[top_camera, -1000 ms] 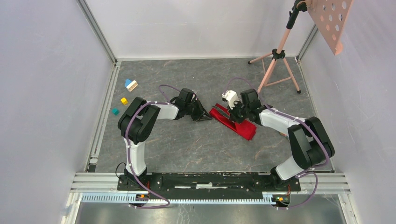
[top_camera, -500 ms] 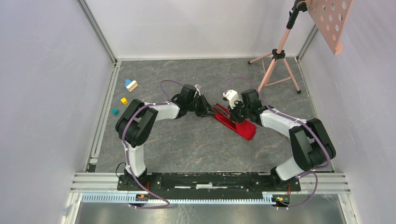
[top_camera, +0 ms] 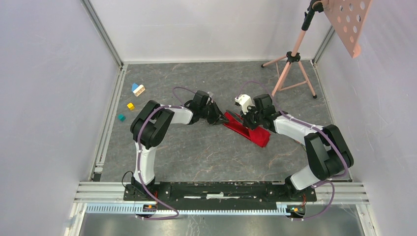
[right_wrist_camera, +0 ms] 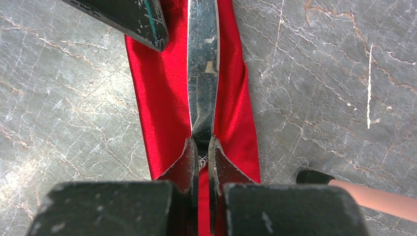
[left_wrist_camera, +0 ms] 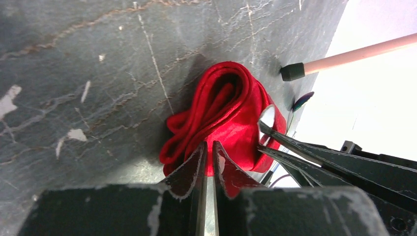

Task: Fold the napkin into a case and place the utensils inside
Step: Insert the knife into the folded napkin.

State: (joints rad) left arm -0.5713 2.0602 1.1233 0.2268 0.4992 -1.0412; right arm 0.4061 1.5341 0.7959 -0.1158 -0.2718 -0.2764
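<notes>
The silver utensil runs lengthwise over the napkin's middle with red cloth on both sides, so my right gripper should let it go and it would land there.
The red napkin lies as a narrow folded strip slanting across the middle of the floor. In the left wrist view its near end curls into an open mouth. My left gripper sits at that end, its tips pinched on the cloth's near edge. My right gripper hovers over the strip, shut on the handle of a silver utensil. The utensil runs along the middle of the napkin, and its shiny tip reaches the mouth. Whether it lies under a layer I cannot tell.
A pink tripod stand rises at the back right, one rubber foot close beside the napkin. Small toy blocks lie at the far left. A perforated board hangs top right. White walls close in three sides.
My left gripper moved right to the napkin's end, opened slightly, then closed again there. The right gripper and utensil stayed over the strip.
</notes>
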